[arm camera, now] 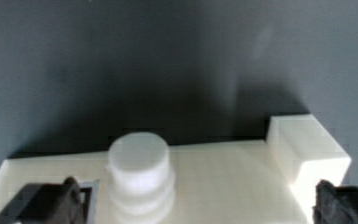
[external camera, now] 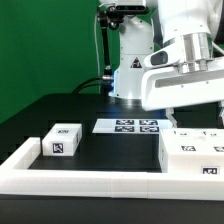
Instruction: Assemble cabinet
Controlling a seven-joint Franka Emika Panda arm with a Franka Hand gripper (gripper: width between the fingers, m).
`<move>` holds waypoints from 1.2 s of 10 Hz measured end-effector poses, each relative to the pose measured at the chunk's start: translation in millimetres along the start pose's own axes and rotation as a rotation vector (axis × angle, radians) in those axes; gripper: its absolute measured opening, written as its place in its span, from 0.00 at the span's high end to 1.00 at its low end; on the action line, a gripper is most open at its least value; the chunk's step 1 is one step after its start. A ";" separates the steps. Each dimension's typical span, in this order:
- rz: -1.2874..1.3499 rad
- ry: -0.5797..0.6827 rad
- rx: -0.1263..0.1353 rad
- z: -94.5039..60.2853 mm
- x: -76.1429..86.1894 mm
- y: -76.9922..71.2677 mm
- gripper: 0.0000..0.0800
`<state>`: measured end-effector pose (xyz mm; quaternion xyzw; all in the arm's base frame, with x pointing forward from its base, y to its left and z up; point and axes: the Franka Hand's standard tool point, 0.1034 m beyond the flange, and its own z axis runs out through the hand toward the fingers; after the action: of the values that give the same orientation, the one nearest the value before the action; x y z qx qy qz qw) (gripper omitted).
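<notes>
The round white peg (arm camera: 137,166) sits off-centre between my gripper's fingers in the wrist view, and they must go down about 3 cm before closing on it.
The cabinet (external camera: 194,156) is a large white box-shaped unit with black-and-white tags, lying at the exterior view's right on the black table. My gripper (external camera: 183,114) hangs just above its far part. In the wrist view my gripper (arm camera: 202,203) is open, and its dark fingertips (arm camera: 48,201) stand wide apart over a flat white cabinet surface (arm camera: 229,180). A round white peg (arm camera: 137,166) rises from that surface near one finger, and a raised white block (arm camera: 311,141) stands near the other. Nothing is held between the jaws.
A small white box with tags (external camera: 62,141) stands at the exterior view's left. The marker board (external camera: 128,126) lies flat behind the middle. A long low white rail (external camera: 90,179) runs along the front, turning up at the left. The arm's base (external camera: 130,70) stands at the back.
</notes>
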<state>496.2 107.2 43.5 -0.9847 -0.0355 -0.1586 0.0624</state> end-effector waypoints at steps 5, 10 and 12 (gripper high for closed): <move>-0.022 0.005 -0.005 3.1 -2.9 5.0 0.19; 0.008 0.063 -0.043 17.7 -4.9 15.6 0.19; 0.009 0.059 -0.041 22.2 -5.3 14.8 0.19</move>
<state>499.3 95.2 19.2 -0.9809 -0.0259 -0.1878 0.0439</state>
